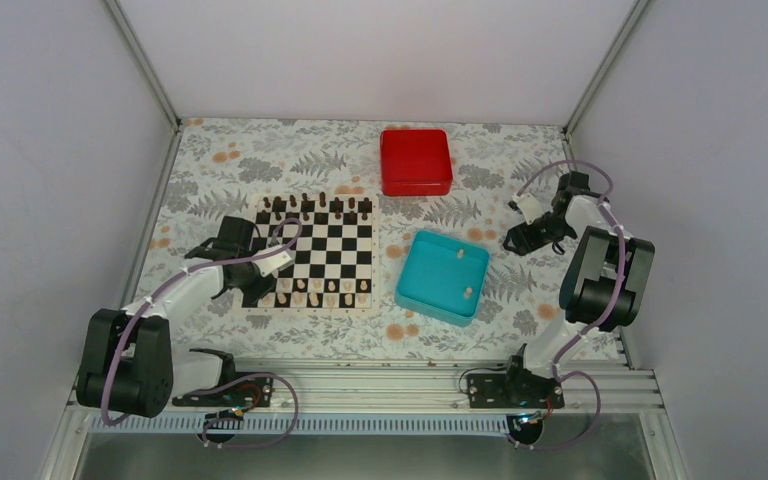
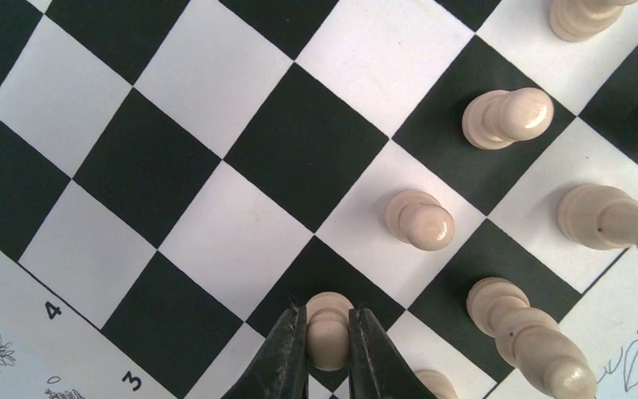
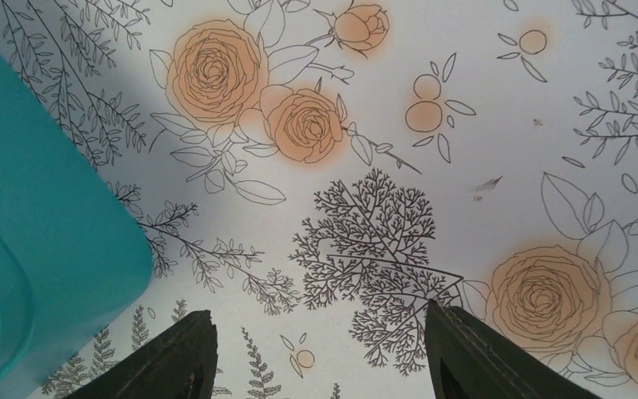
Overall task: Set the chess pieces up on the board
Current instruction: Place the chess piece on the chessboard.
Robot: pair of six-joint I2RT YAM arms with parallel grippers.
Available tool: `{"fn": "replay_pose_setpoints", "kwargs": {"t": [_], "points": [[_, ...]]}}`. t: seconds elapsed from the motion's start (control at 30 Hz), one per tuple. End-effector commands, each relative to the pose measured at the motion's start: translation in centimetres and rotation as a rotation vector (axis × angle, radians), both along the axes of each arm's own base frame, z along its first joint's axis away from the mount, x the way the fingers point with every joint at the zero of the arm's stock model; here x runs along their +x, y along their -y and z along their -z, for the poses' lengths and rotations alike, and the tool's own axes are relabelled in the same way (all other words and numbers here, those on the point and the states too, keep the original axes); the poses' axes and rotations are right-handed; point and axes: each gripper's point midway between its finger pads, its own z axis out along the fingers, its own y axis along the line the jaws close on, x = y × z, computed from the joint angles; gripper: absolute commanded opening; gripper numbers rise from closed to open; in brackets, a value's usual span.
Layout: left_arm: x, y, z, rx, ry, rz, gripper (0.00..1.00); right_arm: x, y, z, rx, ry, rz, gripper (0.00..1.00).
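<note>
The cream pawn (image 2: 328, 334) is upright with its base in the black square and would remain standing, so it is time for my left gripper to open.
In the left wrist view my left gripper (image 2: 328, 309) is shut on a cream pawn (image 2: 328, 334) that stands on a black square of the board (image 2: 233, 241), near the edge numbered 3 and 4. Other cream chess pieces (image 2: 421, 220) stand upright on the squares to its right. From above, the left gripper (image 1: 260, 285) is over the board's (image 1: 330, 250) near left corner, where cream pieces (image 1: 330, 290) fill the near rows. My right gripper (image 1: 516, 240) hangs open and empty over the flowered cloth, right of the teal tray (image 1: 443, 300).
Dark brown chessmen (image 1: 315, 207) line the board's far rows. Two cream pieces (image 1: 468, 292) lie in the teal tray, whose corner (image 3: 41, 208) sits left of the right gripper (image 3: 316, 312). A red box (image 1: 415, 160) stands behind the tray.
</note>
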Motion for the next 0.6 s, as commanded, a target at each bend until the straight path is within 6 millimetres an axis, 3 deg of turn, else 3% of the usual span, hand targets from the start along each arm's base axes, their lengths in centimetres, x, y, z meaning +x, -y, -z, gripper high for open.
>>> {"fn": "replay_pose_setpoints", "kwargs": {"t": [0.0,0.3,0.57], "points": [[0.1,-0.1,0.4,-0.001,0.006,-0.003,0.10,-0.3,-0.5,0.2,0.008,-0.001,-0.004,0.65],[-0.2,-0.4,0.9,0.015,-0.011,0.000,0.13,-0.4,-0.6,0.1,0.010,-0.001,-0.003,0.66],[0.3,-0.1,-1.1,0.001,0.018,0.012,0.33,-0.5,-0.7,0.2,0.012,-0.002,-0.005,0.66]]}}
